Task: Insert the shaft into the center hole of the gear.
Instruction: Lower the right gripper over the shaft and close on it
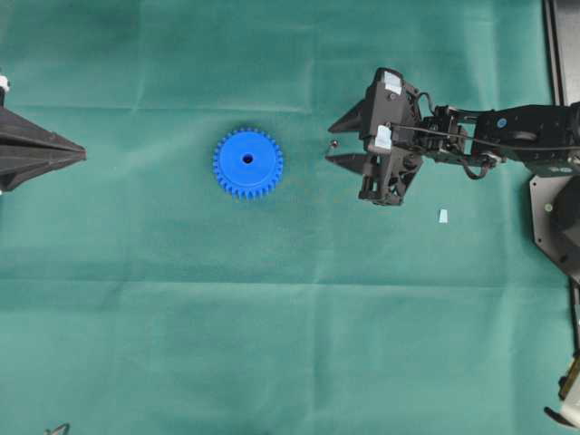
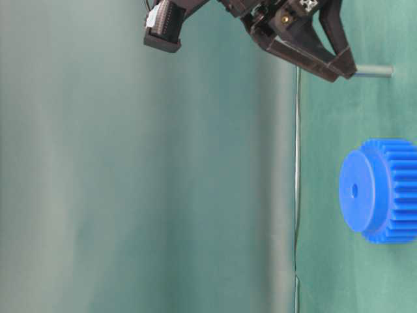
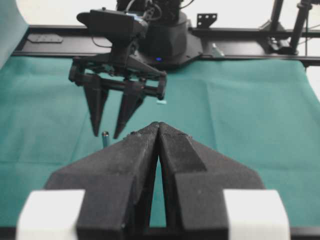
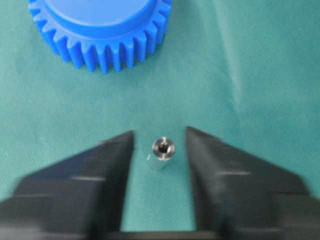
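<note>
The shaft's lower end should stay free to go into the gear's center hole [image 1: 247,159], so my right gripper will grab the shaft by its upper end [image 1: 334,144].
The blue gear [image 1: 247,163] lies flat on the green cloth with its center hole [image 1: 247,159] facing up. It also shows in the table-level view [image 2: 384,190] and the right wrist view [image 4: 100,30]. The shaft [image 1: 333,143] stands upright on the cloth to the right of the gear. My right gripper [image 1: 331,143] is open with one finger on each side of the shaft [image 4: 162,152], not touching it. In the table-level view its fingertips [image 2: 345,65] are level with the top of the shaft [image 2: 373,71]. My left gripper [image 1: 82,154] is shut and empty at the left edge, far from the gear.
A small pale-blue chip [image 1: 443,216] lies on the cloth below the right arm, and it also shows in the left wrist view [image 3: 161,102]. The right arm's base [image 1: 557,217] and a black frame are at the right edge.
</note>
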